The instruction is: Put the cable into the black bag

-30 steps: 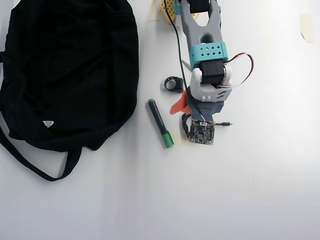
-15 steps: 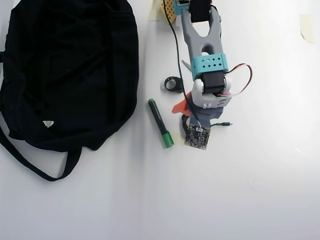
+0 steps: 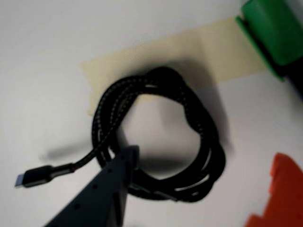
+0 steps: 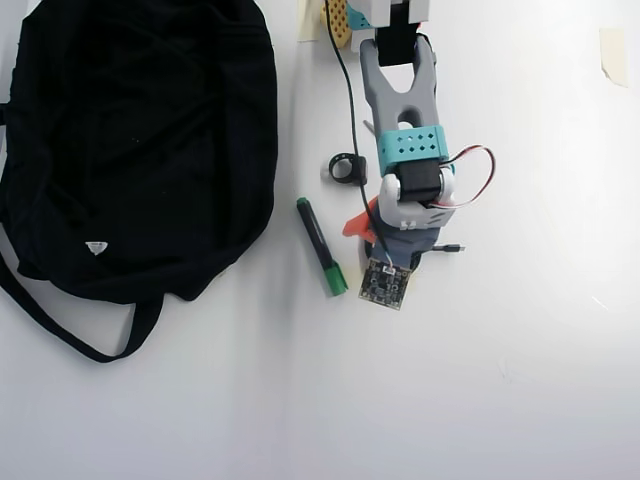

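Note:
I will next have my gripper grab the coiled cable by the bundled parts across from its plug point(image 3: 213, 153), because the cable spreads wide around an open middle.
The black braided cable point(image 3: 201, 142) lies coiled on the white table, partly on a strip of beige tape point(image 3: 199, 52), with its plug end point(image 3: 35, 176) pointing right. My gripper point(image 3: 206, 153) hovers just above the coil and is open: the dark grey finger point(image 3: 111, 182) is over the coil's right side and the orange finger point(image 3: 284, 194) is off to its left. In the overhead view the arm point(image 4: 405, 150) hides the coil; only the plug end point(image 4: 450, 248) shows. The black bag point(image 4: 140, 140) lies at the left, well away from the cable.
A green marker point(image 4: 320, 246) lies between the bag and the arm; its green end shows in the wrist view point(image 3: 272, 28). A small black ring point(image 4: 345, 167) sits near the arm. A tape piece point(image 4: 612, 55) is stuck at the top right.

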`<control>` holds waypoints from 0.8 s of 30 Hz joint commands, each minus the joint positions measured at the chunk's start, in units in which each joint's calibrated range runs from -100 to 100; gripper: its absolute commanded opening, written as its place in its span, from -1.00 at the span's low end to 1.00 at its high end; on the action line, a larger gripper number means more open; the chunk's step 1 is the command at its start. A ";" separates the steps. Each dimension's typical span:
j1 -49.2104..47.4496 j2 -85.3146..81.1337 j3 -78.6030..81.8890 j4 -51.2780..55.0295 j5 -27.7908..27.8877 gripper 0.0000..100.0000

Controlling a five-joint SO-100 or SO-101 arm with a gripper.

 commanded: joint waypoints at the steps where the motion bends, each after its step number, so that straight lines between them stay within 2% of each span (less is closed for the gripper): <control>1: 1.37 0.11 -2.39 -1.00 0.08 -0.30; 24: 1.60 5.33 -2.30 -1.00 -0.13 -0.30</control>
